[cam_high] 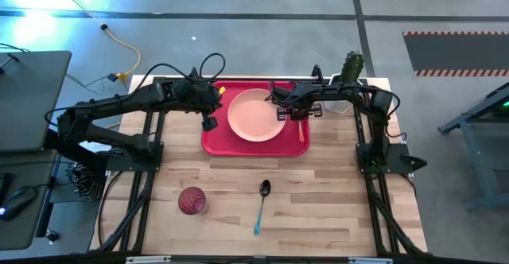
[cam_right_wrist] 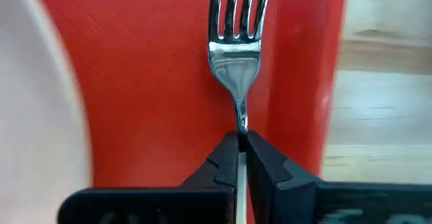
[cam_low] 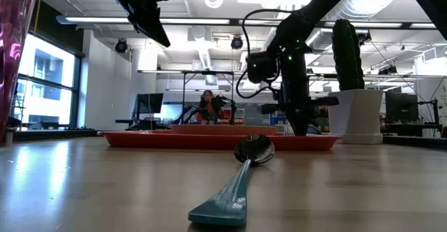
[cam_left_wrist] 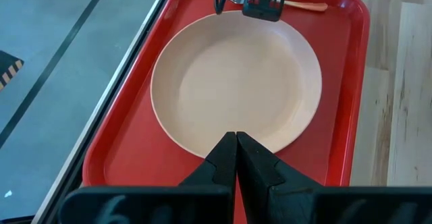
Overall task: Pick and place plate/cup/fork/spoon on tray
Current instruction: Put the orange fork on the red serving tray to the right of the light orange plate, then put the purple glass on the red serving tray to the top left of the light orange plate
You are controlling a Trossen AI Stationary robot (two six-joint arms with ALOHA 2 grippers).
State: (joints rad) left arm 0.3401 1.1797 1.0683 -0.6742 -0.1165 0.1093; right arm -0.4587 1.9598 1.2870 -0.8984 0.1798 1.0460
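Note:
The fork's teeth and handle are over the bottom of the tray, inside the tray's rim, so the fork would settle and the robot's right gripper should open.
The red tray [cam_high: 216, 141] stands at the table's far middle, with the peach-pink plate [cam_high: 254, 115] on it. The fork [cam_right_wrist: 236, 42] lies along the tray's right side, tines toward the far edge, orange handle [cam_high: 301, 130] toward the near edge. My right gripper [cam_high: 285, 113] is shut on it. My left gripper [cam_left_wrist: 236, 146] is shut and empty, held high over the tray's left part, by the plate's left rim. The dark red cup [cam_high: 192, 201] and the teal-handled spoon [cam_high: 262, 204] rest on the wood near the front. My right gripper pinches the fork's thin metal neck [cam_right_wrist: 241, 119], just behind the tines, between its two fingertips. The fingers come from above, pointing down, and lie across the fork. The fork lies level, low over the tray's floor; I cannot tell whether it rests on it.
A white pot with a green cactus [cam_high: 351, 71] stands at the far right corner, just behind the right arm. Bare wood lies between the tray and the cup and spoon. In the low view a person [cam_low: 207, 105] sits far behind the table.

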